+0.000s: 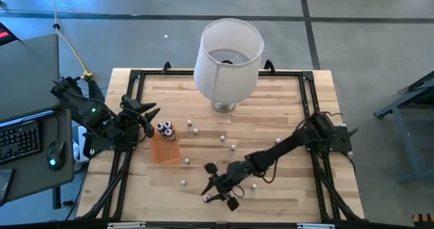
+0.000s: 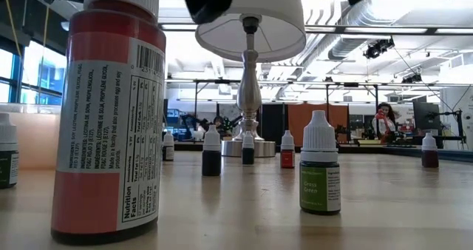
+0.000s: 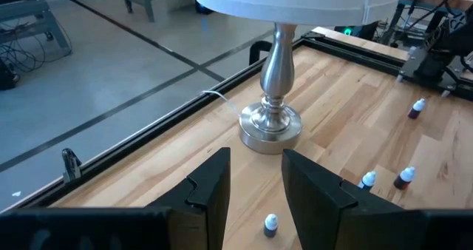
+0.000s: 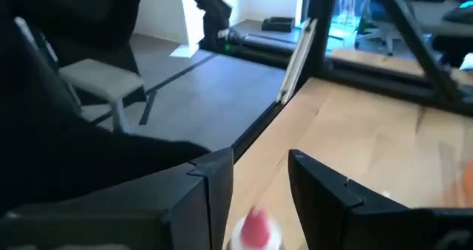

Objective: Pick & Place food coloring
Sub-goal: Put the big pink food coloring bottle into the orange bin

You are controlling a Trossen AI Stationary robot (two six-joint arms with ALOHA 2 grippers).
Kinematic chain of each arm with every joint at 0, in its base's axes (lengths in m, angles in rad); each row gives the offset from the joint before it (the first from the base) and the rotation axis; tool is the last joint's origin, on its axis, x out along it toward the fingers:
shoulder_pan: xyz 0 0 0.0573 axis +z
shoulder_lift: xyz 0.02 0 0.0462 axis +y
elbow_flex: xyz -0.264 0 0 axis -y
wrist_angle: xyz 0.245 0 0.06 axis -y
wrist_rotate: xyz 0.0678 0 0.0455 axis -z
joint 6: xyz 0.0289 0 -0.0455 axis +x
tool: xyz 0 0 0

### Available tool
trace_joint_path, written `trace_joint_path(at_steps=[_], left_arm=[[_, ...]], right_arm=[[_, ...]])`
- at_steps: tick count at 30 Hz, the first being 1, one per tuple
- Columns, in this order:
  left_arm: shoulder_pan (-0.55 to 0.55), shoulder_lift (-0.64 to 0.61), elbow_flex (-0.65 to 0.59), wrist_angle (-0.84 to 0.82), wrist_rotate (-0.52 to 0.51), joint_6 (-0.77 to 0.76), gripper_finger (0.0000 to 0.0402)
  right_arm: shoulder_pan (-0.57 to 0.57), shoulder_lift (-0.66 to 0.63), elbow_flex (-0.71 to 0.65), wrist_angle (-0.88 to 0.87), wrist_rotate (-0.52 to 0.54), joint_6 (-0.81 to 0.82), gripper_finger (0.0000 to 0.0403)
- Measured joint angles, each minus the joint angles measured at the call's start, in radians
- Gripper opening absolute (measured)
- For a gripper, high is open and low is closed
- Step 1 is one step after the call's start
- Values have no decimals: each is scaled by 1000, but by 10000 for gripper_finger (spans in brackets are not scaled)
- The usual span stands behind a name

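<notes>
The food coloring bottle needs to go in the orange tray (image 1: 164, 151), so my right gripper should grab the bottle by its red top (image 1: 207, 198) next.
Several tiny food coloring bottles (image 1: 223, 139) stand scattered over the wooden table. My right gripper (image 1: 215, 187) is open, low near the table's front edge. In the right wrist view a red-topped bottle (image 4: 255, 231) shows in the gap between its fingers (image 4: 211, 187), standing on the table; no touch shows. That bottle (image 1: 207, 198) sits just beyond the gripper in the high view. My left gripper (image 1: 146, 114) hangs open at the table's left. It points toward the lamp, with a small bottle (image 3: 270, 224) on the table below it.
A lamp with a big white shade (image 1: 228, 59) stands at the table's far middle on its metal base (image 3: 270, 128). An orange bin (image 1: 163, 150) stands at the left with a few bottles (image 1: 165, 129) at its far end. A black frame (image 1: 308, 100) edges the table.
</notes>
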Motion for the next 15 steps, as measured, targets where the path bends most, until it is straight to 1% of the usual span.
trace_joint_path(at_steps=[6, 10, 15], left_arm=[[0, 0, 0, -1, 1, 3, 121], [0, 0, 0, -2, 2, 3, 121], [0, 0, 0, -2, 2, 2, 121]], right_arm=[[-1, 42, 22, -18, -1, 2, 123], [-6, 57, 23, -12, -4, 29, 123], [-5, 59, 24, -53, 15, 47, 123]])
